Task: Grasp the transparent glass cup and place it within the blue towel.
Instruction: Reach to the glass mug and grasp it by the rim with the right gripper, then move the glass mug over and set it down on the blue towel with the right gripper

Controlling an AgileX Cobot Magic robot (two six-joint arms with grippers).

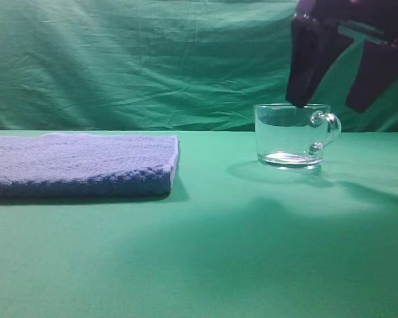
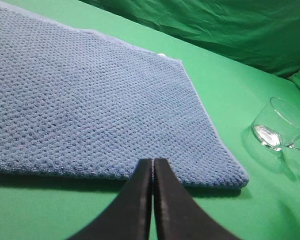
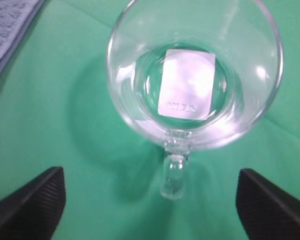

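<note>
The cup's round bowl (image 1: 284,132) is too wide for the gripper's fingers. My right gripper needs to hold the cup by its narrow glass handle (image 1: 333,128) next.
The transparent glass cup (image 1: 288,136) stands upright on the green table, right of centre, its looped handle (image 1: 326,131) pointing right. In the right wrist view I look straight down into the cup (image 3: 195,75), which has a white label on its base. My right gripper (image 1: 328,105) hovers just above the rim, open and holding nothing. Its two dark fingers (image 3: 35,202) stand wide on either side of the handle (image 3: 173,175) without touching it. The blue towel (image 1: 79,165) lies flat at the left. My left gripper (image 2: 152,162) is shut and empty over the towel's near edge (image 2: 90,100).
A green cloth (image 1: 199,265) covers the table, and a wrinkled green backdrop (image 1: 139,59) hangs behind it. A bare strip of table separates the towel's right edge from the cup (image 2: 280,127). The left arm does not show in the exterior view.
</note>
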